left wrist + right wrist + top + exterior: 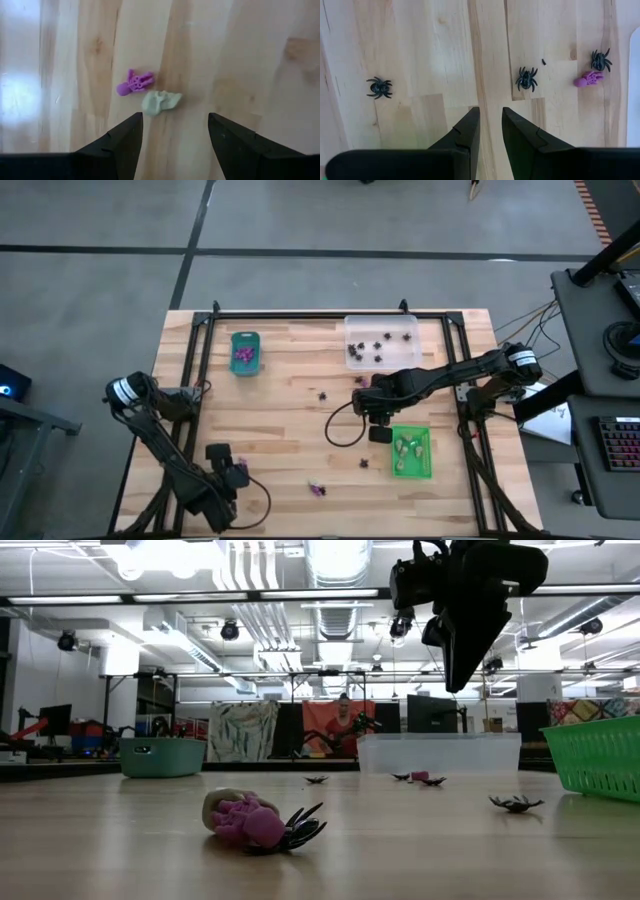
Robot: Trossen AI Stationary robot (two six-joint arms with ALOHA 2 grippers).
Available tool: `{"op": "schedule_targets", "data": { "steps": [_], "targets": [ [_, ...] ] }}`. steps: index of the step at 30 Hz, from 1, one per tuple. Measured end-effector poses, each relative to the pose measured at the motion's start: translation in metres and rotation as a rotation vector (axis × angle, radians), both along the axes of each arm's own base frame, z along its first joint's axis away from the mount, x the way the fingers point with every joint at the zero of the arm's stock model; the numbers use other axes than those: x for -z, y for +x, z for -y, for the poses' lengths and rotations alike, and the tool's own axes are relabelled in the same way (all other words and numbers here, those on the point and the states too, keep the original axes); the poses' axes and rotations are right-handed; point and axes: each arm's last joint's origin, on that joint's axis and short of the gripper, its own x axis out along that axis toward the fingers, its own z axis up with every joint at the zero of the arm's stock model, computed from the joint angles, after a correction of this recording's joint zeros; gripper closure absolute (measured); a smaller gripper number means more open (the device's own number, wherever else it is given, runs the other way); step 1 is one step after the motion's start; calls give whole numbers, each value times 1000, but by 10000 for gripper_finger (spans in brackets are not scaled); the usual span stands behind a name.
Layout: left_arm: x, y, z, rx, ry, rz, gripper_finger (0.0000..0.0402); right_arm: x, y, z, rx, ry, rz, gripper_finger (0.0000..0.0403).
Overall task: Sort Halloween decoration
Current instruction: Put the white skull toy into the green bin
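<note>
My left gripper grabs the cream-green skull by its rounded back end (151, 104) next, to sort the pale pieces into the green tray.
Near the table's front edge lie a purple trinket (135, 82) and a pale cream-green trinket (160, 101), touching each other; the low view shows them (245, 820) with a black spider (302, 829) beside them. My left gripper (172, 125) is open above another purple and pale pair, well left of them, at the front left (228, 472). My right gripper (490, 127) hangs above bare wood left of the green tray (379, 432), its fingers a narrow gap apart with nothing between them. Black spiders (526, 78) (380, 87) lie loose below it.
The teal tray (245, 352) holds purple trinkets, the clear tray (382, 340) black spiders, and the bright green tray (411, 451) pale ones. Loose spiders (322, 394) (364, 463) lie mid-table. A black cable (340, 430) loops beside the right arm. A metal frame (200, 370) borders the table.
</note>
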Motion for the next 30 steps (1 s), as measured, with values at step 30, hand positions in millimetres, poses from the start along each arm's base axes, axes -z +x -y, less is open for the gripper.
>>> {"op": "schedule_targets", "data": {
  "steps": [30],
  "targets": [
    [36,-9,-15,17,13,49,248,0,1,0,0,2,10,330]
  ]
}}
